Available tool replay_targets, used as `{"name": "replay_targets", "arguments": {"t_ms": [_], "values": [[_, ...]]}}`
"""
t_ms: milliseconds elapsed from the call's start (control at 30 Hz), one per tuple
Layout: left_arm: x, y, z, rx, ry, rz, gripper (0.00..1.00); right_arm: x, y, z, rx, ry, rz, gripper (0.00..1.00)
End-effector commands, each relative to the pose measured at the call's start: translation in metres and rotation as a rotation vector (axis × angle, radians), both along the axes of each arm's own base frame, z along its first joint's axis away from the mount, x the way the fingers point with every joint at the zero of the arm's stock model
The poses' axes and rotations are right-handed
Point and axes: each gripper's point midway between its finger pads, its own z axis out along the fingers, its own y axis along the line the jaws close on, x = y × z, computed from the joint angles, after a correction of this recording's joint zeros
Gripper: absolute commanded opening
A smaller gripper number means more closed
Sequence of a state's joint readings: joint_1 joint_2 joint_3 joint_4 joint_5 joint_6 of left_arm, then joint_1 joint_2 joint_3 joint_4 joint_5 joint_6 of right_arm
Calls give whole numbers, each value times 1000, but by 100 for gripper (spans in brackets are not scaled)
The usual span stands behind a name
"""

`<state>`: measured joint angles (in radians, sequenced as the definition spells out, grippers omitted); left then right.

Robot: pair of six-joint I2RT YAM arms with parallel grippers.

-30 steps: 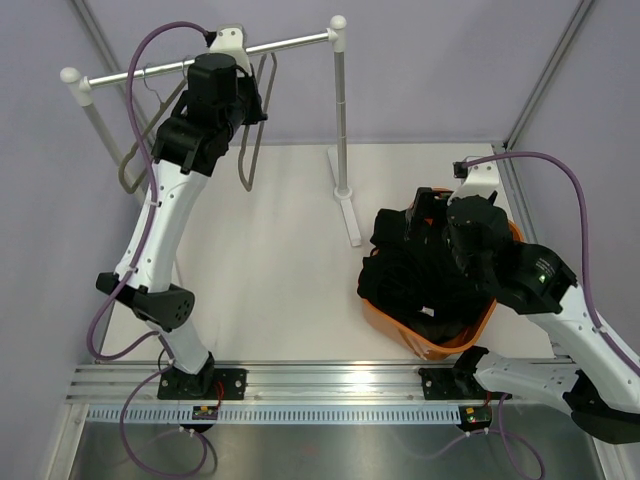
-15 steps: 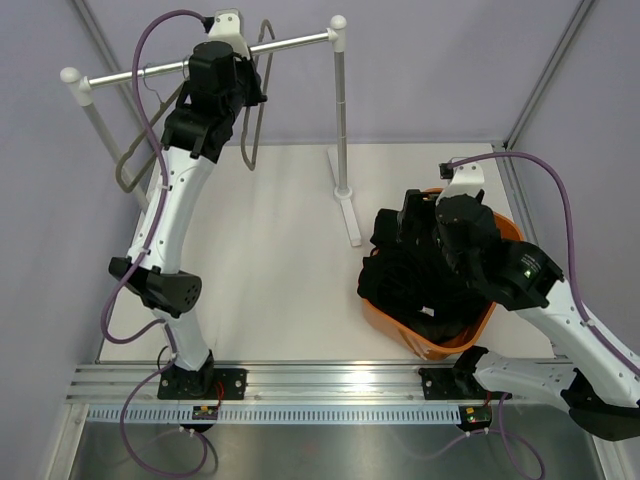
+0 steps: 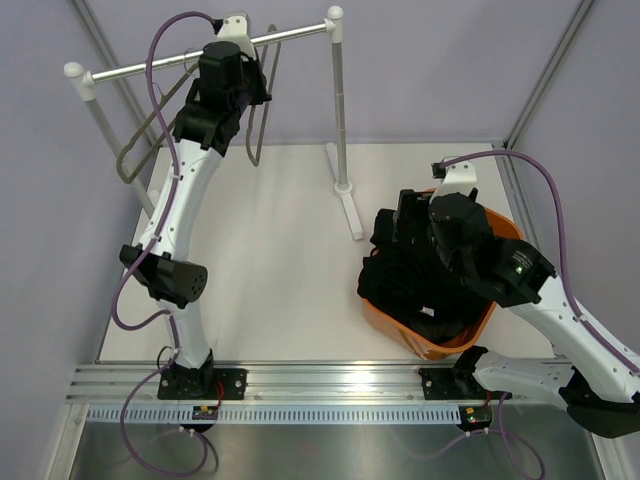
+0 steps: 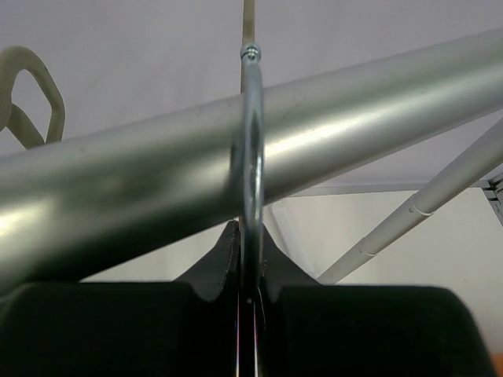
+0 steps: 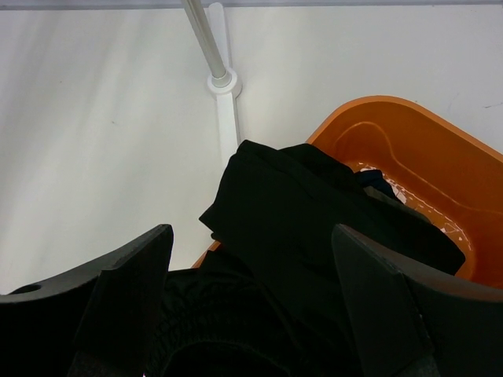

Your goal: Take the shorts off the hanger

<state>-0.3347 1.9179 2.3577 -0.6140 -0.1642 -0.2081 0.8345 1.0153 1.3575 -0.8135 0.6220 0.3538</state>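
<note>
The hanger's hook loops over the bar [image 3: 290, 40] with its end past the bar's far side and would hang there, so it is time for my left gripper to release it.
A heap of dark shorts [image 3: 410, 275] fills the orange basket [image 3: 505, 232] at the right; mostly black fabric shows [image 5: 299, 220], and I cannot tell the pairs apart. My right gripper [image 3: 408, 212] hangs open and empty just above the heap, which shows between its fingers [image 5: 251, 267]. My left gripper [image 3: 240, 60] is up at the silver rail [image 3: 290, 40], shut on the metal hook [image 4: 251, 141] of a bare grey hanger [image 3: 257, 125]. In the left wrist view [image 4: 251, 259] the hook loops over the rail [image 4: 354, 118].
A second bare hanger [image 3: 135, 160] hangs near the rail's left end. The rack's right post [image 3: 340, 110] stands on a white foot [image 3: 350, 215] beside the basket [image 5: 409, 141]. Grey walls close in behind and at both sides.
My left arm has carried the hanger back toward the rail. My right gripper has moved a little left and back over the basket.
</note>
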Motion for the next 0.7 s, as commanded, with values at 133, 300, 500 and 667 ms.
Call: {"name": "replay_targets", "arguments": {"t_ms": [133,300,500,667], "values": [[-1,2,3,-23,-15,-19,0,3,3,0,5,-10,12,91],[-9,4,9,-24,-32,-24,6,4,5,-4,1,0,14,91],[-19,6,28,-34,-74,-31,18,4,4,-6,3,4,12,91],[-29,7,40,-28,-100,-41,30,4,2,-5,-9,1,5,91]]}}
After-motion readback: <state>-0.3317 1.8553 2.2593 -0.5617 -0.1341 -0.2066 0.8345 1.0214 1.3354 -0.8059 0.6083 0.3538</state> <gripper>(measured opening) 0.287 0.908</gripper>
